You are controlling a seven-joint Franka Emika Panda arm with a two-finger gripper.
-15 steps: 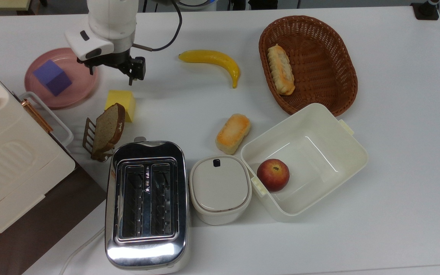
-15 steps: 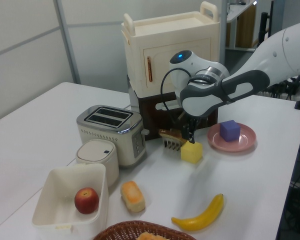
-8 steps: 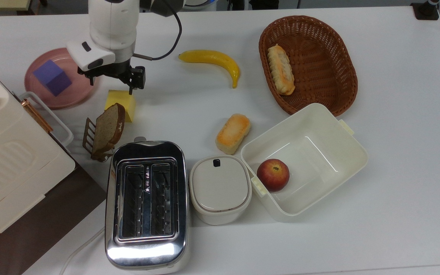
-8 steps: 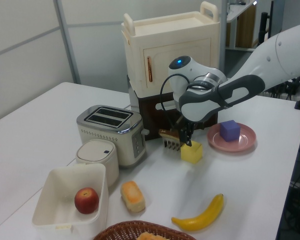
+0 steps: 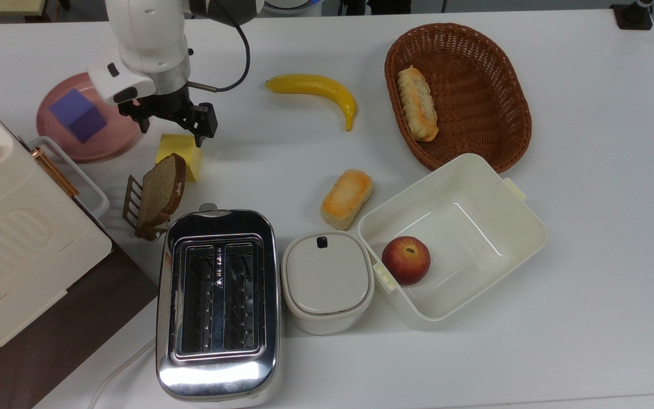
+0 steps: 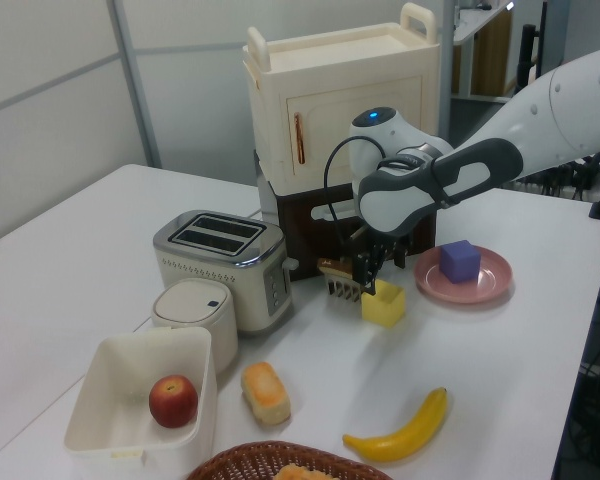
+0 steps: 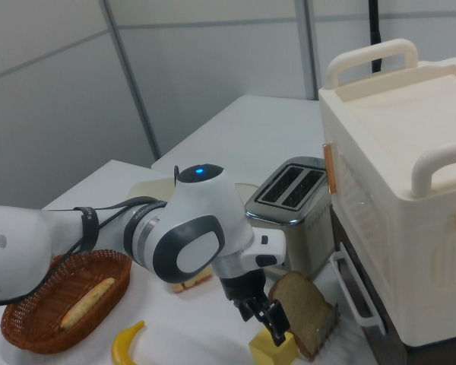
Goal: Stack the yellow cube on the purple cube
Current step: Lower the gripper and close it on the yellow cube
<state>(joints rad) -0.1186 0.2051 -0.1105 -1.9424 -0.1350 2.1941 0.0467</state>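
Observation:
My gripper needs to pile the yellow cube on the purple cube [image 6: 460, 262], so next it should grip the yellow cube [image 6: 384, 305] by its opposite sides.
The yellow cube [image 5: 181, 154] [image 6: 384, 305] [image 7: 273, 350] rests on the white table, right beside a bread slice in a small rack [image 5: 159, 190]. On a pink plate [image 5: 111, 136] [image 6: 490, 285] sits the purple cube [image 5: 77, 115] [image 6: 460, 260], to the top view's left of the yellow one. My gripper [image 5: 172, 132] [image 6: 369, 284] [image 7: 273, 325] hangs just above the yellow cube's far edge, open, holding nothing. One black fingertip [image 5: 198, 138] overlaps the cube's far right corner in the top view.
A chrome toaster [image 5: 218, 301] stands in front of the bread rack, and a large cream cabinet [image 5: 15, 238] is at the top view's left. A banana [image 5: 318, 92], a bun [image 5: 347, 197], a wicker basket [image 5: 508, 113], a lidded pot [image 5: 327, 281] and an open box [image 5: 520, 227] with an apple lie further right.
The gripper has shifted a little toward the top view's front and come down closer to the yellow cube, and its hand has turned slightly. Both cubes stay where they were.

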